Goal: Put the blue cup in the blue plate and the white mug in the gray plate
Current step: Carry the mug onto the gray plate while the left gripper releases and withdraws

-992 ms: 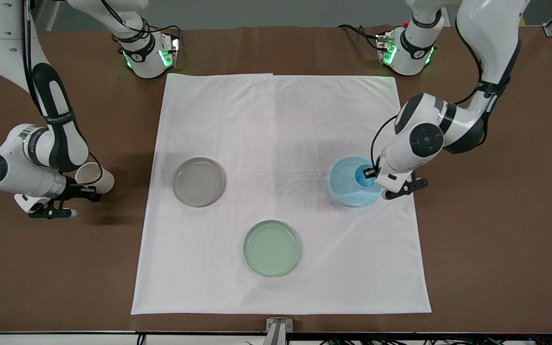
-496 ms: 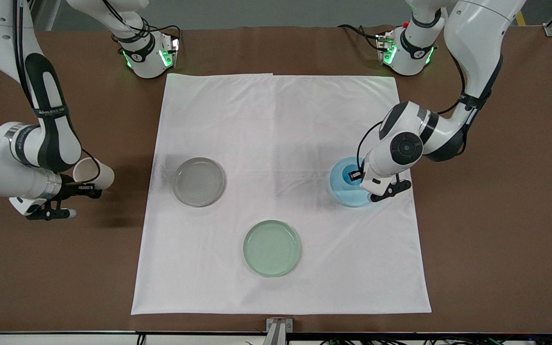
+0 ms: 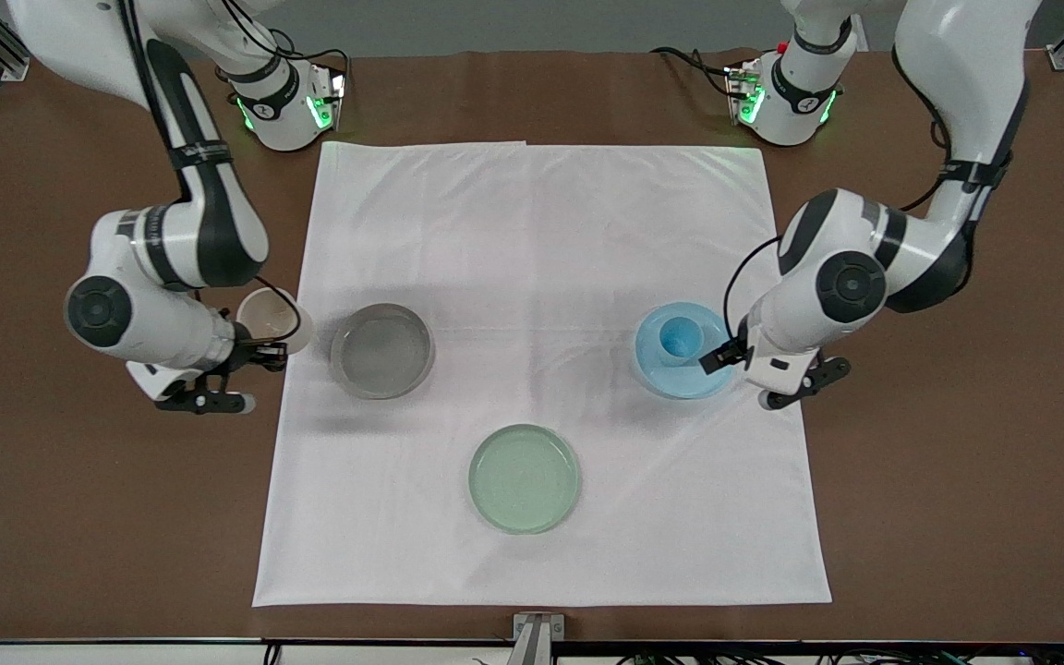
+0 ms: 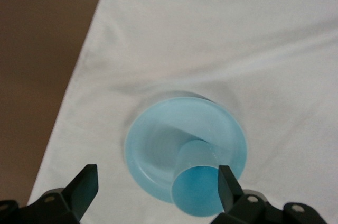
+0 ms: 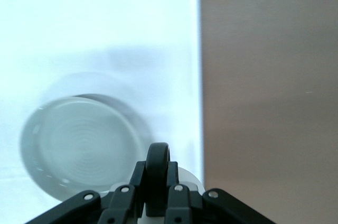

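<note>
The white mug [image 3: 269,314] is hanging short of the gray plate, so my right gripper should bring the mug toward the plate before it lets go.
The blue cup [image 3: 680,334] stands upright in the blue plate [image 3: 657,368]. My left gripper [image 3: 715,360] is open beside the plate's rim, apart from the cup. In the left wrist view the cup [image 4: 198,189] stands in the plate [image 4: 153,145], close to one finger of the open gripper [image 4: 156,187]. My right gripper [image 3: 259,354] is shut on the white mug [image 3: 269,314], held over the cloth's edge beside the gray plate [image 3: 382,351]. In the right wrist view the gripper [image 5: 157,195] clamps the mug's dark handle [image 5: 157,168], with the gray plate [image 5: 79,150] close by.
A pale green plate [image 3: 525,478] lies on the white cloth [image 3: 532,240], nearer to the front camera than the other two plates. Brown tabletop [image 3: 957,462] surrounds the cloth. The arms' bases stand along the table's back edge.
My left gripper has let go of the blue cup in the blue plate and drawn back toward the left arm's end. My right arm has carried the white mug toward the gray plate.
</note>
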Controlling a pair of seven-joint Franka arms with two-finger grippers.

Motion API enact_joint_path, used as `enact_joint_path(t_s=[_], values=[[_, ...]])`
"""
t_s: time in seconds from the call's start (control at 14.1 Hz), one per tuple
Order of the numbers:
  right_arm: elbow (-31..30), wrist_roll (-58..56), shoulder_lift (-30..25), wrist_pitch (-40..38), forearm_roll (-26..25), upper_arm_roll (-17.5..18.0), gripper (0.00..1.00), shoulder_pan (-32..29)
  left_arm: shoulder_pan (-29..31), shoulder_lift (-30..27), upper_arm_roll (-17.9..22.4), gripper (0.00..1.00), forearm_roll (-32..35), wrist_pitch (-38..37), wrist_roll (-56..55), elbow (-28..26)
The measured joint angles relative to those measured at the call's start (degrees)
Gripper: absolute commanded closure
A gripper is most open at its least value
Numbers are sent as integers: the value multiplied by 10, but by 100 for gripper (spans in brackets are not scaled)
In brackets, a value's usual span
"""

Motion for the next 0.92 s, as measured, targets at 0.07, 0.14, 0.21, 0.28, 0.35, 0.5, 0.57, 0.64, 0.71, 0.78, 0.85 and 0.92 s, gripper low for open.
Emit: enact_joint_path(t_s=[0.07, 0.14, 0.21, 0.28, 0.35, 0.5, 0.57, 0.64, 0.71, 0.78, 0.85, 0.92], values=[[-1, 19, 3, 16, 0, 0, 95, 23, 12, -6, 0, 0, 0, -48, 25, 34], [-2, 28, 9, 31, 2, 0, 95, 39, 25, -11, 0, 0, 0, -85, 57, 64], [-3, 31, 16, 48, 9, -1, 95, 48, 40, -14, 0, 0, 0, -110, 92, 90], [-4, 31, 26, 65, 18, -1, 95, 54, 55, -16, 0, 0, 0, -128, 127, 113], [-3, 31, 38, 79, 26, -1, 95, 57, 69, -18, 0, 0, 0, -142, 156, 132], [4, 31, 61, 96, 40, -1, 95, 58, 89, -29, 1, 0, 0, -159, 197, 156], [13, 30, 73, 98, 50, -1, 95, 60, 95, -37, 1, 0, 0, -170, 214, 163], [21, 31, 85, 99, 56, -1, 95, 63, 99, -46, 1, 0, 0, -182, 225, 167], [27, 31, 94, 99, 59, -1, 95, 68, 102, -58, 1, 0, 0, -193, 232, 170], [31, 32, 101, 99, 60, -1, 94, 73, 105, -72, 1, 0, 0, -203, 242, 172], [33, 34, 105, 99, 60, -1, 93, 77, 107, -89, 1, 0, 0, -214, 260, 174], [34, 35, 108, 100, 60, -1, 92, 79, 111, -109, 1, 0, 0, -227, 280, 176]])
